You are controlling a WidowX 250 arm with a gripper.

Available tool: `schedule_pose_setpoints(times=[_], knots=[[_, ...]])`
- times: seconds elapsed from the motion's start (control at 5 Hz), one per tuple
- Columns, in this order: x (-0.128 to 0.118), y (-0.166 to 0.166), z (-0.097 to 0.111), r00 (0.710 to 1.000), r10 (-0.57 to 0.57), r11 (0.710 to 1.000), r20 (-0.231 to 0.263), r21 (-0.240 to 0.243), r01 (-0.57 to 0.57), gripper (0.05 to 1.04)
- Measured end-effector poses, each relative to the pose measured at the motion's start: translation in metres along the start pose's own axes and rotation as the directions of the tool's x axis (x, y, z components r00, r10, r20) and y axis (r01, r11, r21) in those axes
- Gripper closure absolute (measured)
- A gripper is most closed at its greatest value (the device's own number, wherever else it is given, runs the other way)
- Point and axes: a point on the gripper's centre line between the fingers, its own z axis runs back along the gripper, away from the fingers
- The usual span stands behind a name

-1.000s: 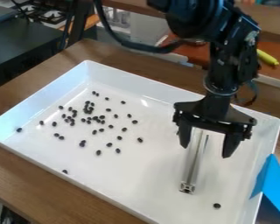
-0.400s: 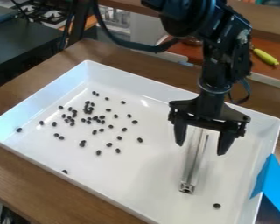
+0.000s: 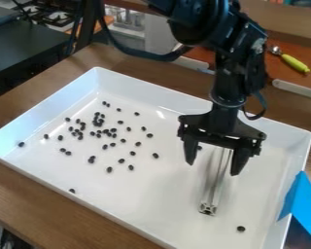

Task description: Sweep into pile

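I should grab the silver bar's upper end with my gripper next, so its free lower part can sweep black beans into a pile.
The black gripper [image 3: 211,168] hangs over the right half of the white tray [image 3: 138,206], its two fingers wide apart. Below and between them a silver metal bar [image 3: 215,187] lies in the tray, running from under the gripper toward the front; I cannot tell whether the fingers touch it. Small black beans [image 3: 106,131] are scattered over the tray's left and middle. A lone bean [image 3: 240,228] lies near the front right corner, and another [image 3: 72,190] by the front left wall. One more dark bean [image 3: 199,148] shows beside the left finger.
High white walls ring the tray on a wooden table [image 3: 28,194]. A blue angular object [image 3: 302,206] stands against the right wall. Behind, a yellow-green handled utensil [image 3: 294,63] lies on a reddish-brown surface. A cable loops behind the arm.
The gripper has moved left in the view, bringing its fingers around the bar's far part. The bar and the beans have stayed where they were.
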Motion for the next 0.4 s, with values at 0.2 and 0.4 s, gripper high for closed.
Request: schedule_pose_setpoints(times=[0.2, 0.4], knots=[[-0.0013, 0.0019, -0.0029, 1.0, 0.001, 1.0, -0.002, -0.002, -0.001, 0.112], [-0.001, 0.0011, -0.0039, 1.0, 0.008, 1.0, 0.001, -0.014, -0.008, 0.409]])
